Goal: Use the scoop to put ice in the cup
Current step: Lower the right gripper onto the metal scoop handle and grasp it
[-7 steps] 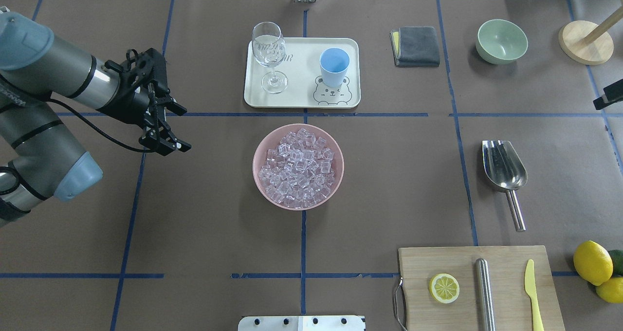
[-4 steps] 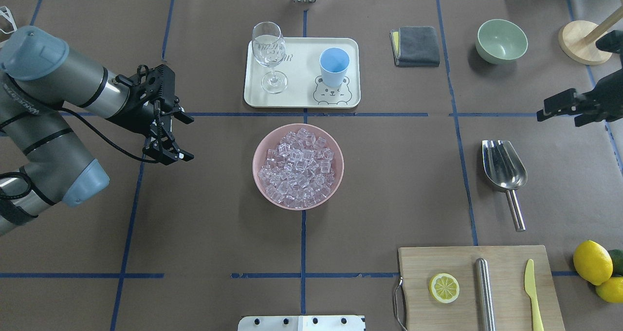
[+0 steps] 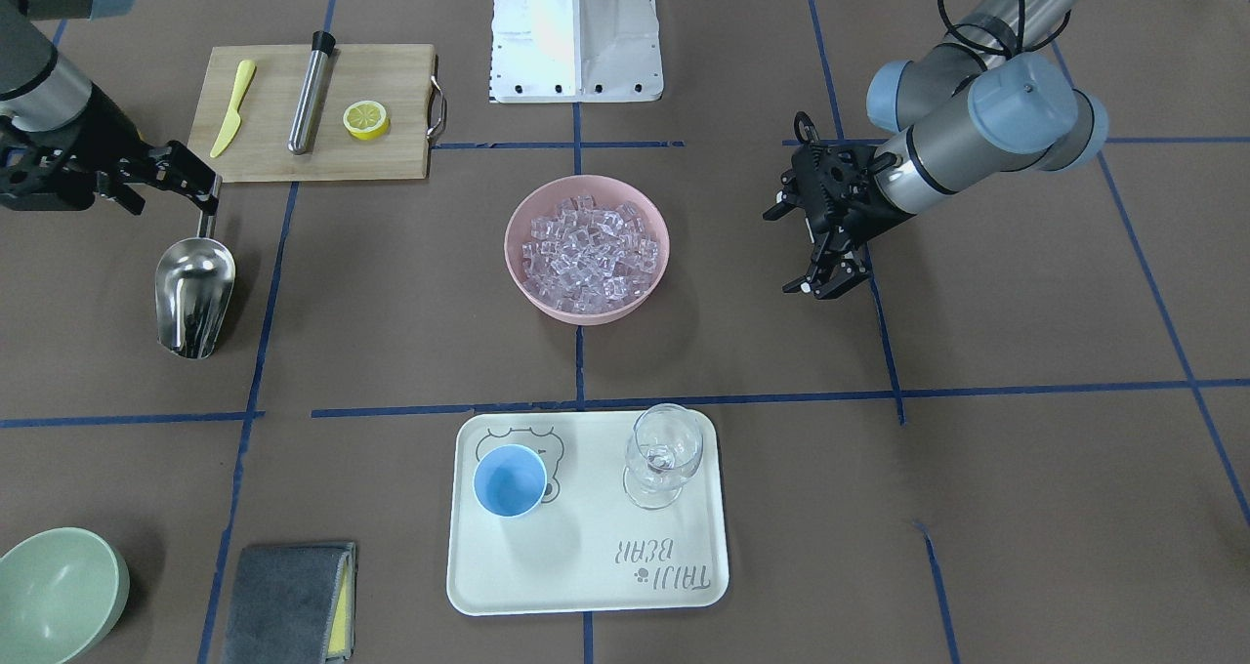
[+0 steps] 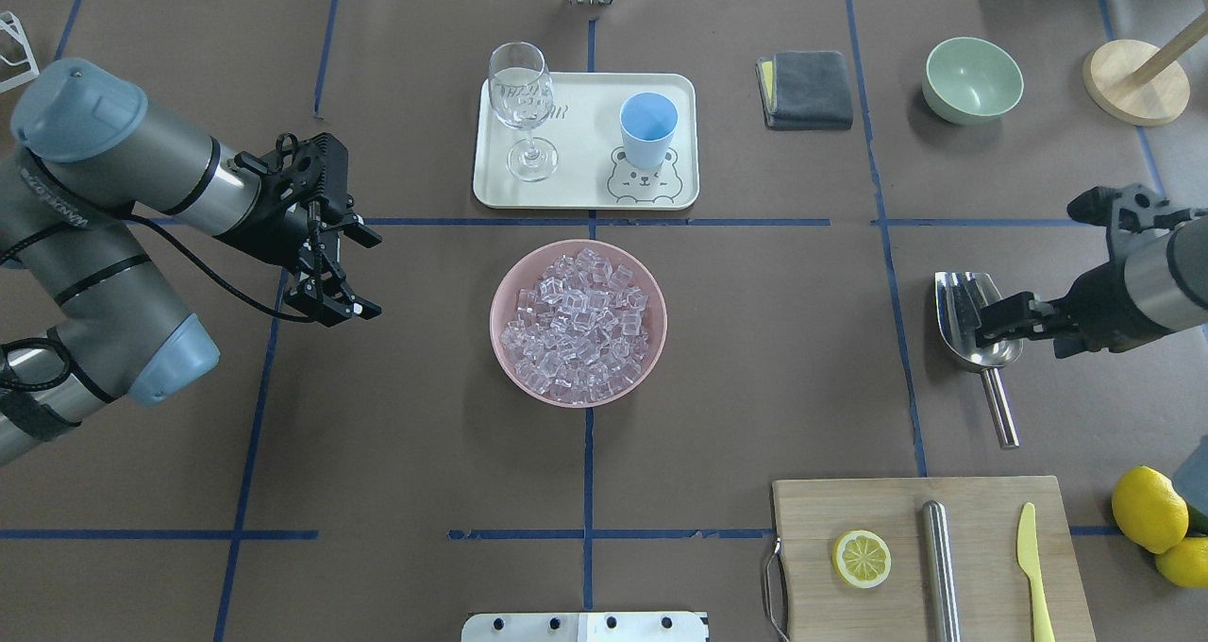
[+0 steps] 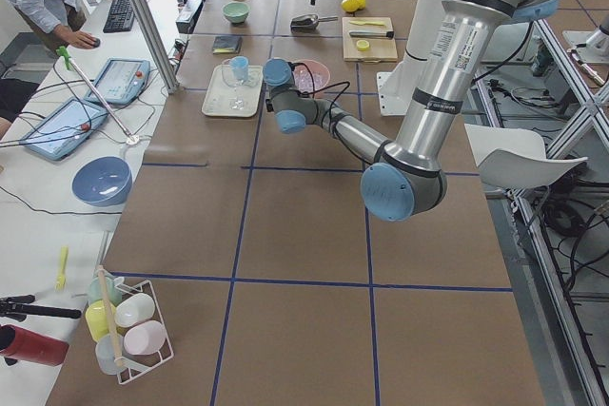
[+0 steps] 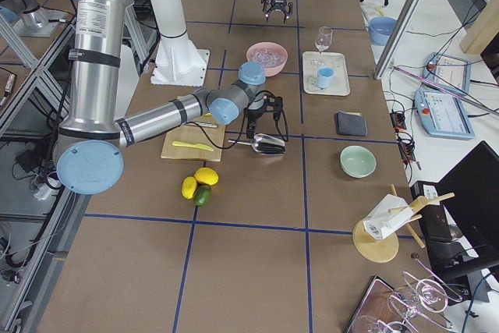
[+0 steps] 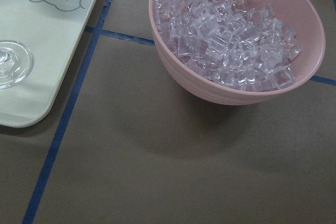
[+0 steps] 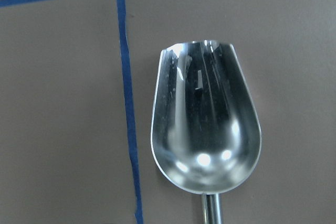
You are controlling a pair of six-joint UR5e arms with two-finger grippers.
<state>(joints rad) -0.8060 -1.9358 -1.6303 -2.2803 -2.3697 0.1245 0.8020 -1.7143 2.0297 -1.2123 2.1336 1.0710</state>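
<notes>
My right gripper grips the scoop's narrow handle [image 3: 207, 221] [image 8: 212, 208] next, to scoop ice. The handle is slim enough for the fingers, while the steel bowl spreads wide and rounded.
The ice [image 4: 578, 326] fills a pink bowl [image 4: 502, 288] at the table's middle; it also shows in the front view [image 3: 584, 252] and the left wrist view [image 7: 226, 30]. The light-blue cup [image 4: 648, 130] stands empty on a white tray [image 4: 585, 189]. The steel scoop [image 4: 963, 297] lies on the table at the right, handle toward the robot. It also shows in the front view [image 3: 195, 298] and fills the right wrist view [image 8: 205, 124]. My right gripper [image 4: 1019, 332] is open and hovers over the scoop's bowl end, holding nothing. My left gripper [image 4: 357, 274] is open and empty, left of the bowl.
A stemmed glass [image 4: 522, 104] shares the tray. A grey cloth [image 4: 807, 90], a green bowl [image 4: 972, 80] and a wooden stand [image 4: 1132, 80] sit at the back right. A cutting board [image 4: 930, 557] with a lemon slice, steel cylinder and yellow knife lies near front right, lemons [image 4: 1147, 510] beside it.
My right arm has come in from the right edge and moved down over the scoop. My left gripper has shifted slightly right toward the bowl.
</notes>
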